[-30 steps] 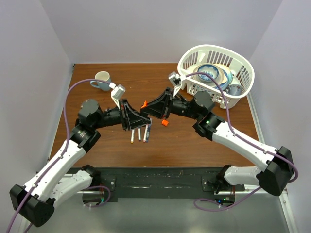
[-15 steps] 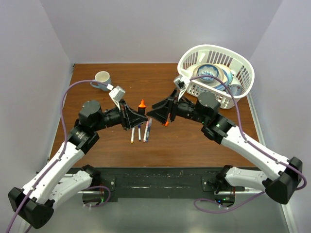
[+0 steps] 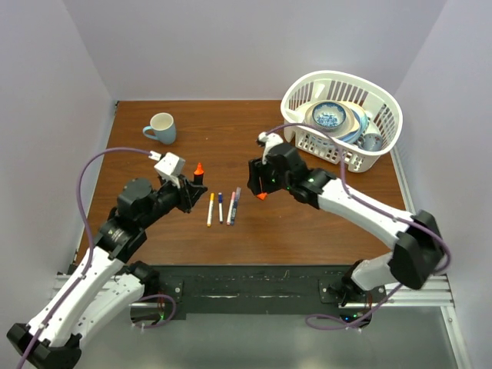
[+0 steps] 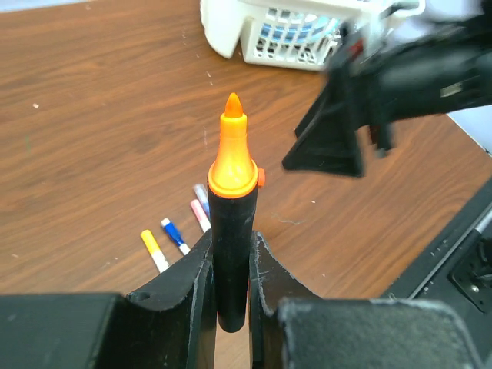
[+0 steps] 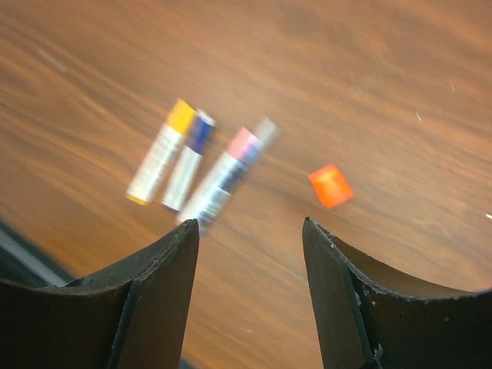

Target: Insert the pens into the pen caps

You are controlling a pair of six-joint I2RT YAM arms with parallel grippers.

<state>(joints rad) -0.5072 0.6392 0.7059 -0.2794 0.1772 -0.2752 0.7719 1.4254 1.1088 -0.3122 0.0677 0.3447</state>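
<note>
The right gripper grabs the loose orange pen cap across its sides next. That keeps the cap's open end free for the left gripper's pen to go in.
A black pen with an orange tip stands upright in my left gripper, which is shut on its barrel; in the top view this pen is left of the table's middle. Three pens with yellow, blue and pink caps lie side by side on the table, with a fourth greyish one close beside them. These pens lie just beyond my right gripper, which hangs open and empty above the wood. A loose orange pen cap lies on the table to their right, and from above this cap sits under the right gripper.
A white basket holding bowls stands at the back right. A light mug stands at the back left. The blurred right gripper shows ahead of the held pen in the left wrist view.
The right gripper has opened and drawn back to the right, over the orange cap. The left gripper has moved left and nearer with the pen still in it.
</note>
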